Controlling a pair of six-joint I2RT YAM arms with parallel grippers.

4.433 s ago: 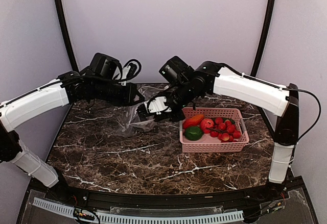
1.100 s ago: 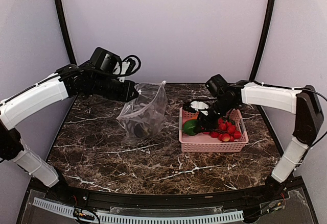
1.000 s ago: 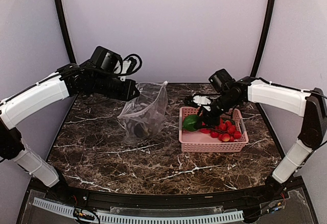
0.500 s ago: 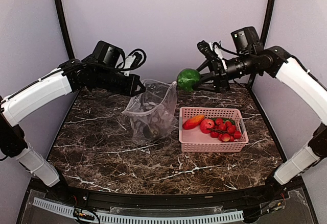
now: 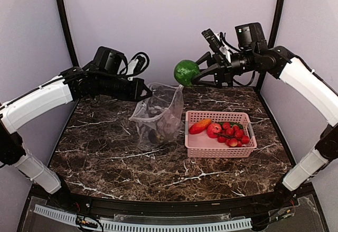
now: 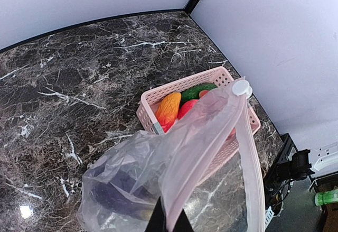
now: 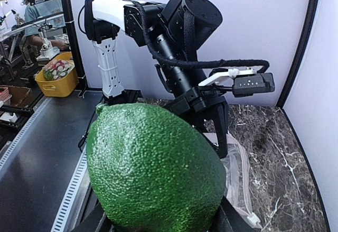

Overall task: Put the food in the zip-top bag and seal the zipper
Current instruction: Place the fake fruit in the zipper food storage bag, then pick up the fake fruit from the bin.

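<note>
The green piece hangs by the bag's slider corner and would end outside, so my right gripper should next move it about 6 cm to the left and about 5 cm down, toward the bag's opening, before letting go.
The clear zip-top bag (image 5: pixel 158 117) stands on the marble table, a dark piece showing through its bottom. My left gripper (image 5: pixel 148 91) is shut on its mouth edge and holds it up; the left wrist view shows the jaws (image 6: pixel 169 222) pinching the plastic. The whitish zipper (image 6: pixel 252 152) runs down the far lip to a white slider (image 6: pixel 242 87). My right gripper (image 5: pixel 192 74) is shut on a round green piece of food (image 5: pixel 185 72) with pebbled skin, high above the bag's right corner. This piece (image 7: pixel 158 163) fills the right wrist view.
The pink lattice basket (image 5: pixel 248 148) sits right of the bag with the orange-red long piece (image 5: pixel 199 126), red berries (image 5: pixel 231 131) and a dark green cucumber (image 6: pixel 198 91). Black frame posts (image 5: pixel 273 18) stand at the back corners.
My right arm lifted the green piece out of the basket and carried it up and left, to above the bag's slider corner. The left gripper has kept hold of the bag and shifted slightly right.
</note>
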